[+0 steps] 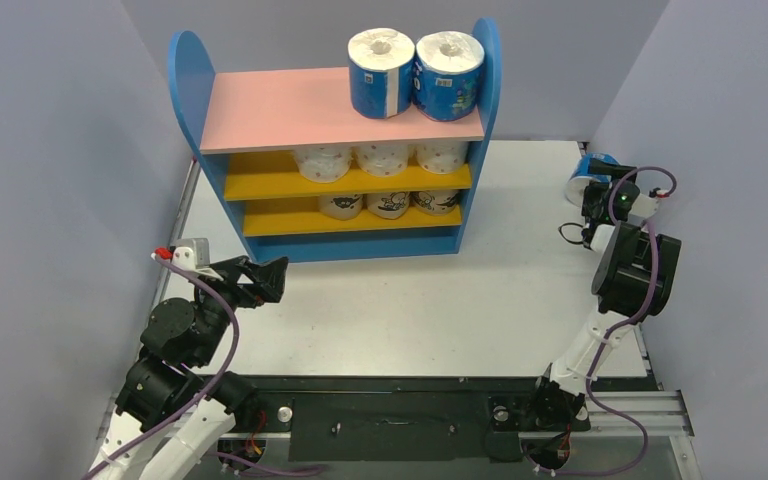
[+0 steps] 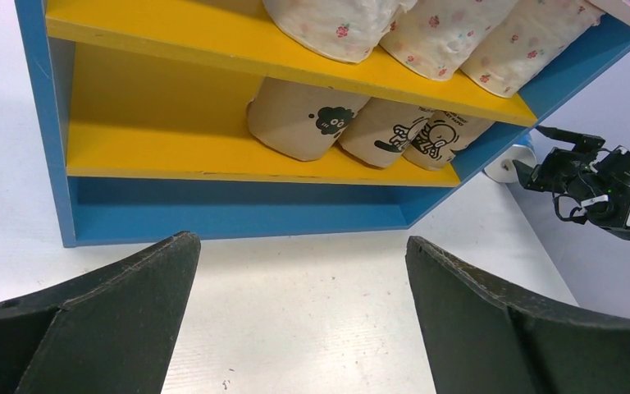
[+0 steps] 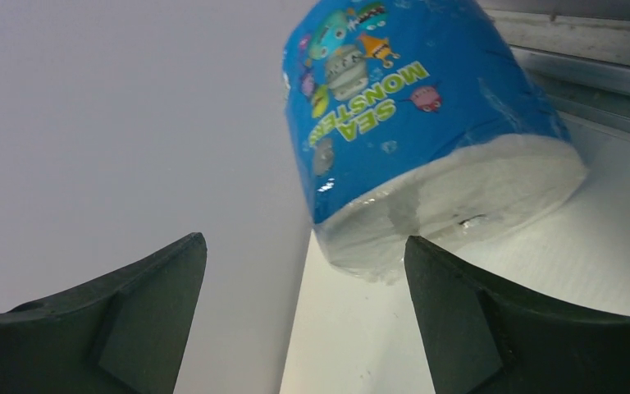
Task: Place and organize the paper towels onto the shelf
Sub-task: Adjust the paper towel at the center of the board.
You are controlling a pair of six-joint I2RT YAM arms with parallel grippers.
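Note:
My right gripper is to grab the lying blue roll by the rim of its near white end (image 1: 577, 190) (image 3: 389, 211), so the roll's far end stays free and the roll can be set upright.
The shelf (image 1: 188, 80) stands at the back of the table, with blue sides and a pink top board. Two blue-and-white paper towels (image 1: 381, 72) stand upright on the pink board at its right end. Three white dotted rolls (image 1: 382, 157) fill the upper yellow board and three tan cartoon rolls (image 1: 390, 204) the lower one, all on the right half. One more blue roll (image 3: 410, 107) lies by the right wall at the table's far right (image 1: 582, 183). My right gripper (image 3: 305, 240) is open just short of it, not touching. My left gripper (image 2: 302, 240) is open and empty before the shelf's base.
Grey walls enclose the table on the left, back and right; the right wall (image 1: 720, 150) is close beside the right arm. The left halves of both yellow boards (image 2: 164, 139) hold nothing. A metal rail (image 3: 591, 66) runs behind the lone blue roll.

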